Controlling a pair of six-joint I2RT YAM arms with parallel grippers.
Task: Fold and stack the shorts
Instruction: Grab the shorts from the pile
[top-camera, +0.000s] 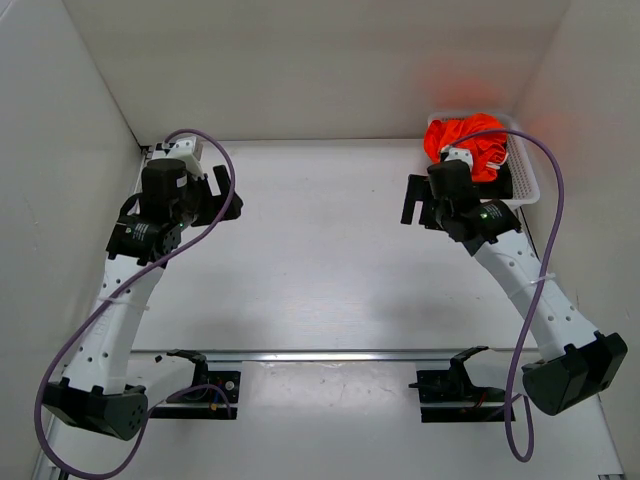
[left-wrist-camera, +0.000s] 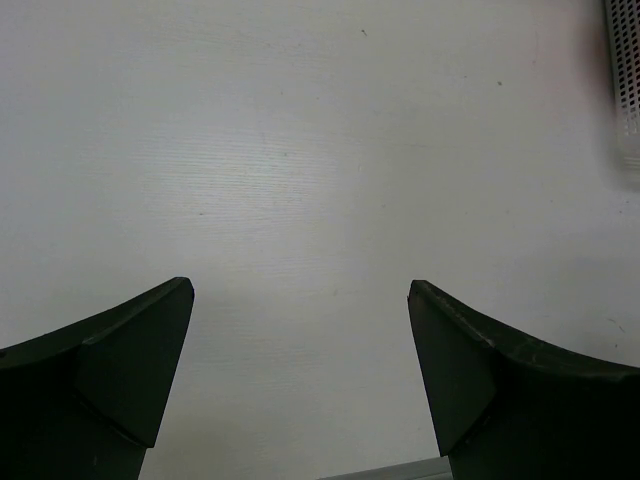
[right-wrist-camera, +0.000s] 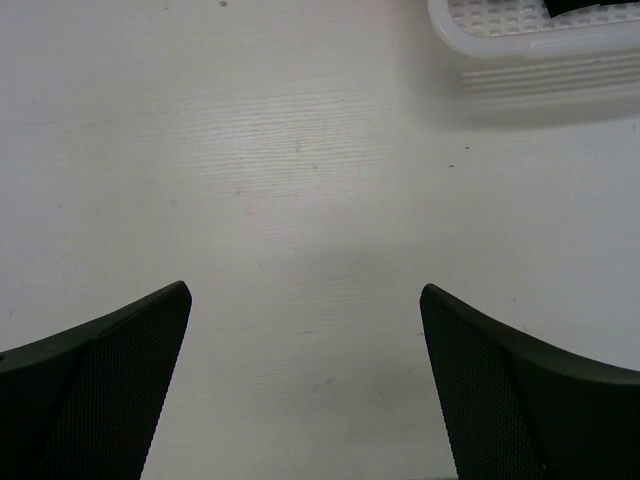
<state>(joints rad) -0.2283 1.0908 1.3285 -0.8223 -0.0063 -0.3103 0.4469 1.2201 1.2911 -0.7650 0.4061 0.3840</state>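
Note:
The right gripper grabs the waistband edge near the white drawstring (top-camera: 493, 162) next, to spread and fold the shorts once the left gripper holds the end of a leg.
The shorts (top-camera: 466, 139) are a crumpled bright orange-red heap lying in a white basket (top-camera: 526, 186) at the table's far right corner. My right gripper (top-camera: 417, 205) hovers over bare table just left of the basket, open and empty, apart from the fabric. In the right wrist view its fingers stand wide around (right-wrist-camera: 305, 288), with only the basket's corner (right-wrist-camera: 520, 30) showing above. My left gripper (top-camera: 222, 195) sits at the far left, open and empty (left-wrist-camera: 300, 285) over bare tabletop. Neither wrist view shows the shorts.
White walls enclose the table on the left, back and right. A metal rail (top-camera: 330, 354) runs across the near side in front of the arm bases. Purple cables (top-camera: 215, 215) loop beside each arm. The basket's perforated edge (left-wrist-camera: 625, 80) shows at the left wrist view's right margin.

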